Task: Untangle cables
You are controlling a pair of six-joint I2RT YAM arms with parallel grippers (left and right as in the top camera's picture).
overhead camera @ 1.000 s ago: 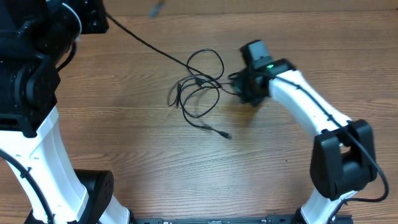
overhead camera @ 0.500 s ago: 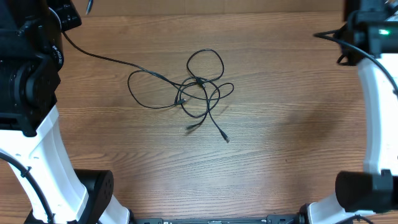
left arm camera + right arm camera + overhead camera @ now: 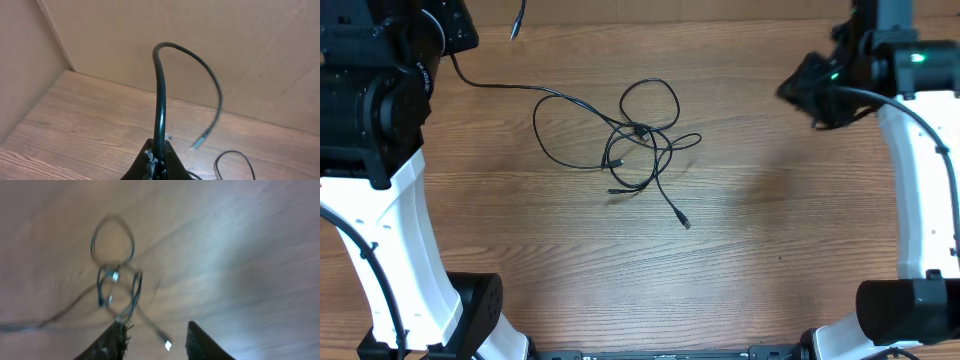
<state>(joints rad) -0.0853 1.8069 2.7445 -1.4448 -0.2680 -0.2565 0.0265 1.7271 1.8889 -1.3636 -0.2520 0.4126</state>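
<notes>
My right gripper will next grab a knotted cord behind its free plug end (image 3: 672,206) (image 3: 154,327) and then pull it away from my left gripper, to untangle the cables.
The cables (image 3: 640,140) are thin black cords looped in a knot at the table's middle, with plugs lying at the front (image 3: 684,222). One cord runs from the knot to the far left and up into my left gripper (image 3: 455,55). That gripper (image 3: 159,152) is shut on this cord, whose free end with a plug (image 3: 200,142) arcs above it. My right gripper (image 3: 798,90) is open and empty, raised at the far right, well clear of the knot. Its blurred view shows the cable loops (image 3: 114,275) beyond the fingertips (image 3: 116,332).
The wooden table (image 3: 770,260) carries only the cables. The arm bases stand at the front left (image 3: 470,310) and front right (image 3: 900,310). Cardboard walls (image 3: 150,30) close the back and left side.
The right gripper let go near the knot, rose to the far right, and has come back a little leftward. The left gripper pulled one cord out to the left; its free end shifted right.
</notes>
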